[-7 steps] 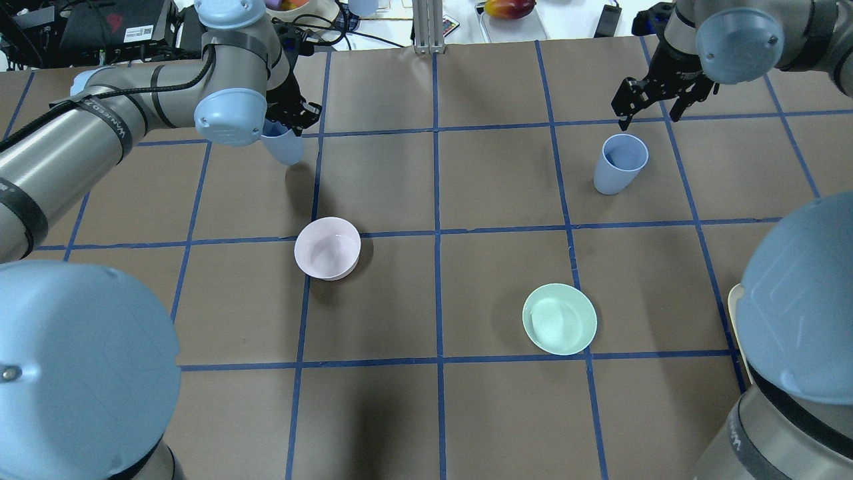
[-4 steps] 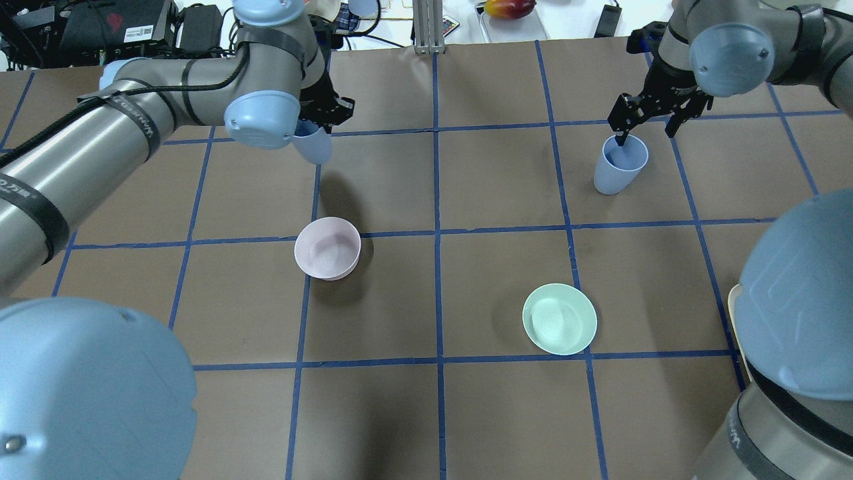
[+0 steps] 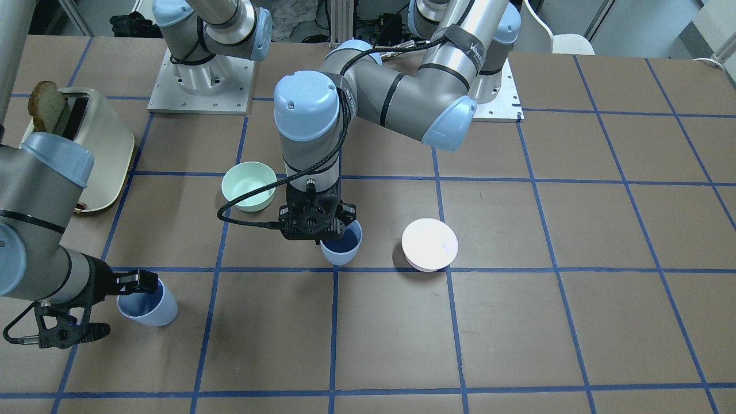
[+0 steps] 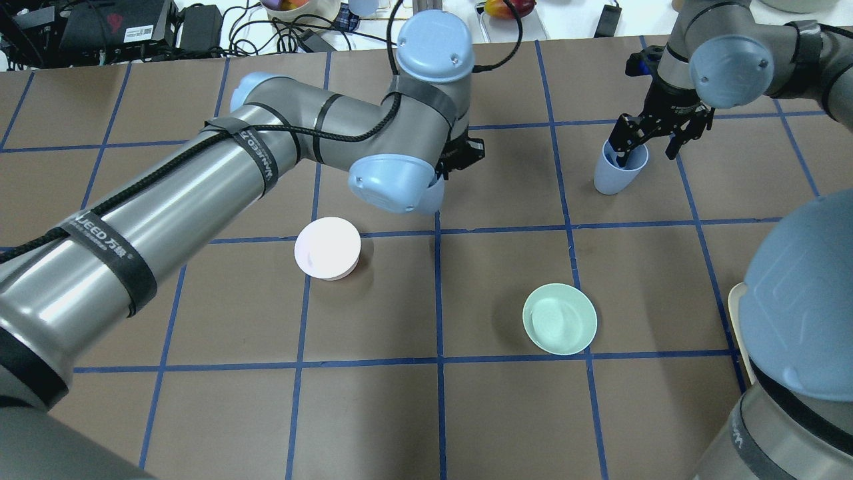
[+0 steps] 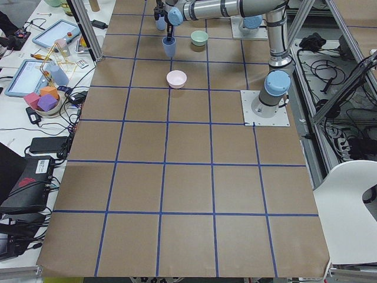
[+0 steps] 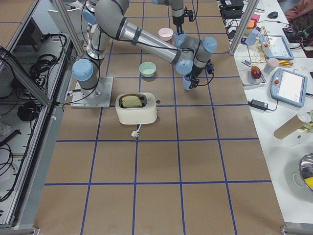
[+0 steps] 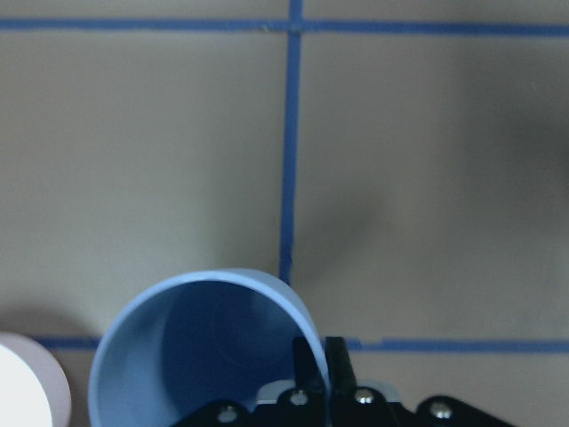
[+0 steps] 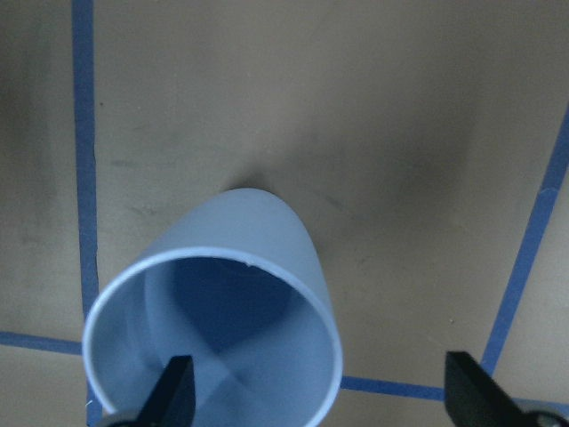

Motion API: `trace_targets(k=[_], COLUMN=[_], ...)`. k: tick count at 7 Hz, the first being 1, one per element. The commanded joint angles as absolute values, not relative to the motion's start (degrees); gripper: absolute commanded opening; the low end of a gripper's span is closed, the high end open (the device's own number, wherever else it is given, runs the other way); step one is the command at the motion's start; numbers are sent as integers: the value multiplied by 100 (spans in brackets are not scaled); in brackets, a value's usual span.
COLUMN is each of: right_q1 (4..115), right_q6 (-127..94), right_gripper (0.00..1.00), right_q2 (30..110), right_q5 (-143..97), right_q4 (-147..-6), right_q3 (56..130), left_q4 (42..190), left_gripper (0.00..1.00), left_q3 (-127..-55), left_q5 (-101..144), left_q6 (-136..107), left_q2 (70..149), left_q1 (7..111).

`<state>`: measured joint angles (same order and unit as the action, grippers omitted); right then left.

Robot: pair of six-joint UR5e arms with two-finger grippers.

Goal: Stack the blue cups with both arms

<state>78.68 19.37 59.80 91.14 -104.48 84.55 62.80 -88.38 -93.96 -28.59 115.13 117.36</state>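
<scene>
I will grab the second blue cup by its rim [image 8: 336,374] with my right gripper next. Then I can stack it with the other blue cup.
My left gripper [image 3: 315,225] is shut on the rim of a blue cup [image 3: 342,246], one finger inside and one outside, as the left wrist view [image 7: 322,360] shows. It holds the cup [image 7: 200,347] upright near the table's middle; in the overhead view only a sliver of the cup [image 4: 436,193] shows under the wrist. The second blue cup [image 4: 616,170] stands at the far right. My right gripper [image 4: 646,155] is open and straddles its rim. One finger [image 8: 173,391] is inside the cup [image 8: 267,249] and the other is outside.
A pale pink bowl [image 4: 328,248] sits left of centre. A mint-green bowl [image 4: 560,319] sits right of centre, nearer the robot. A cream toaster [image 3: 86,144] with bread stands by the right arm's base. Cables and clutter lie beyond the far edge.
My left arm has swung right with its cup, from the far left to the table's middle. My right gripper has come down, so one finger now reaches inside the standing cup.
</scene>
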Motion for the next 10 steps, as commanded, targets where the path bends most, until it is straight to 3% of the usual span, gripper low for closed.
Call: trace_targets(k=[1, 3, 4, 8, 10], right_q1=[7866, 7866, 7866, 7910, 7962], right_q6=[1925, 1925, 1916, 1898, 1619], right_gripper=[6, 0, 0, 0, 0], right_q2=[5959, 5959, 5994, 6862, 7529], right_q5=[9088, 9079, 9088, 9062, 8614], right_q4=[-10477, -10468, -10459, -9503, -8476], right_q3=[8482, 8421, 8394, 8200, 8209], left_q4=[6408, 6240, 6232, 6415, 7691], left_gripper=[0, 0, 99, 100, 100], left_q3=[-9506, -9615, -9607, -9204, -8556], left_q5=[-9343, -9325, -9325, -9097, -8790], left_q6=[-2962, -3102, -3155, -3191, -1835], left_q2=[11321, 11391, 11417, 10988, 10523], left_q1=[11891, 11900, 11900, 11140, 10296])
